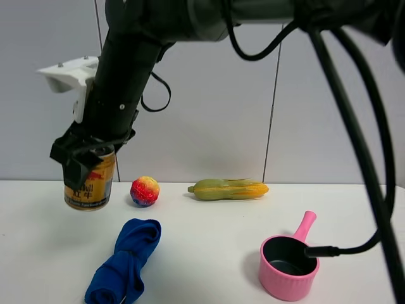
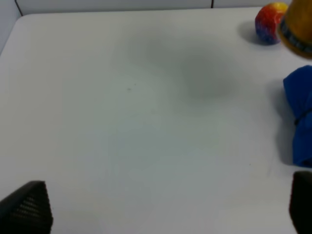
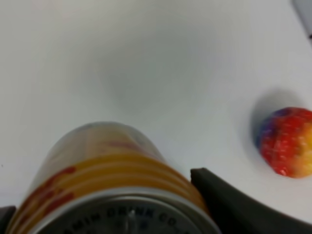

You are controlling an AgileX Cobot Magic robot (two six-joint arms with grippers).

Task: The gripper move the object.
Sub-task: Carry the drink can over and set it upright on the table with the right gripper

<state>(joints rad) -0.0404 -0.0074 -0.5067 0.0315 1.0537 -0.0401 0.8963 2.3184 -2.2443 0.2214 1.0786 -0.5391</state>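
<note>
I need to keep holding the can with my right gripper and lower it about 12 cm until it rests on the white table. The drink can's bottom edge [image 1: 87, 207] [image 3: 105, 125] is still in the air, so it's too early to let go.
The gold-yellow drink can [image 1: 88, 188] with a red bull logo is at the far left of the white table [image 1: 209, 240]. My right gripper [image 1: 85, 163], a black claw on a thick black arm reaching across from the upper right, is shut on the can's top. The right wrist view shows the can [image 3: 112, 165] from above between the black fingers [image 3: 234, 207]. The can is held up clear of the table. My left gripper [image 2: 163, 209] is open and empty over bare table, and the can's edge [image 2: 298, 27] shows in its view.
A red-yellow ball [image 1: 145, 191] lies just right of the can. A yellow-green corn cob [image 1: 229, 189] lies at the back middle. A blue cloth [image 1: 126, 259] lies in front of the can. A pink pot [image 1: 288, 266] stands at the front right.
</note>
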